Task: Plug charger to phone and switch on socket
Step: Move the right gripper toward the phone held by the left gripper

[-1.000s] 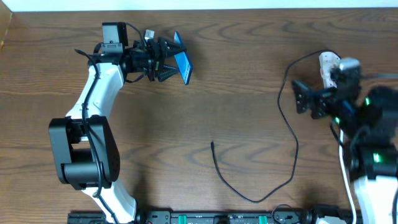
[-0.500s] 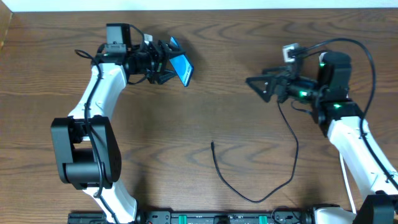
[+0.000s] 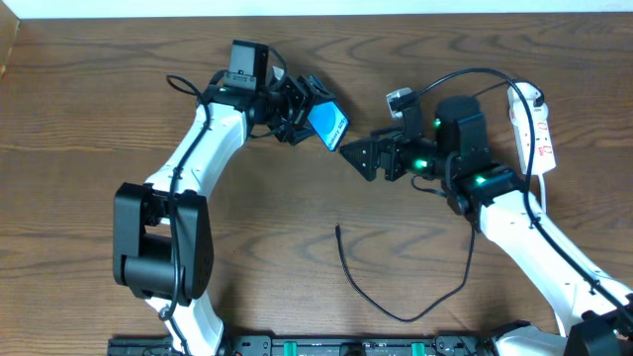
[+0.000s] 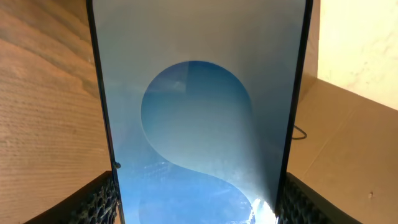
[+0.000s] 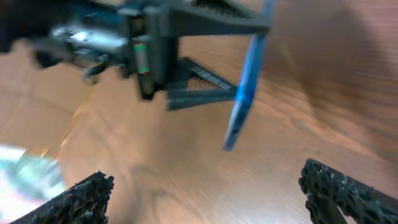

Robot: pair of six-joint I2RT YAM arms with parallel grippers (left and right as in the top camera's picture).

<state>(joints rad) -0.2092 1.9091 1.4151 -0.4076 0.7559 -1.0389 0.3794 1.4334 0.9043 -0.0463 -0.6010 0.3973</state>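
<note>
My right gripper reaches the phone's loose end next and pinches it front to back, which frees my left gripper to re-grip for plugging in the charger.
My left gripper is shut on the phone, a slim handset with a bright blue screen, and holds it tilted above the table at the back centre. In the left wrist view the phone fills the frame between my fingers. My right gripper is open and empty, just right of the phone and pointing at it. In the right wrist view the phone shows edge-on ahead of the open gripper. The charger tip lies on the table; its cable loops right. The white socket lies at the back right.
The brown wooden table carries the arms. A rack of dark equipment runs along the front edge. A thicker black robot cable arches over my right arm. A pale wall shows behind the table.
My left arm has carried the phone to the right, towards the centre. My right arm has swung left from the socket to face the phone, uncovering the socket. The charger has not moved.
</note>
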